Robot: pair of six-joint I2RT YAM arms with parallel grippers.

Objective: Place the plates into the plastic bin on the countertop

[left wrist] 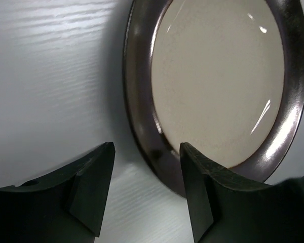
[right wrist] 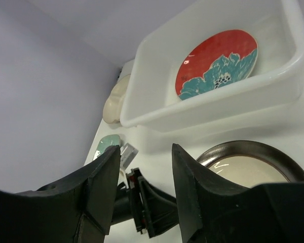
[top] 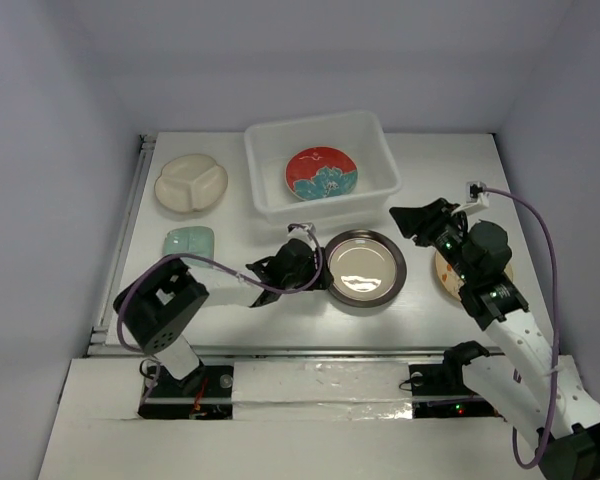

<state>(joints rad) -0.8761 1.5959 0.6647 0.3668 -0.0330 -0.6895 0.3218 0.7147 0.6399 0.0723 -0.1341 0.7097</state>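
Observation:
I should next use my left gripper to grab the metallic plate by its dark rim (top: 334, 275), so its flat middle stays free to rest in the bin (top: 315, 122).
The plastic bin (top: 315, 122) stands at the back of the countertop (top: 240, 215) with the red plate with a teal flower (top: 321, 172) lying inside it. In front of it lies the dark-rimmed metallic plate (top: 365, 270). My left gripper (top: 315, 272) is low at that plate's left edge. It is open, and the plate's rim (left wrist: 142, 126) runs between its fingers (left wrist: 93, 182). My right gripper (top: 412, 222) hangs open and empty above the table, right of the bin. A cream plate (top: 442, 270) is mostly hidden under the right arm.
A cream divided plate (top: 191, 184) and a small mint plate (top: 189, 242) lie at the left. A metal rail (top: 130, 230) runs along the left edge. The right wrist view shows the bin (right wrist: 213, 109), the metallic plate (right wrist: 248, 167) and the left gripper (right wrist: 147, 202) below.

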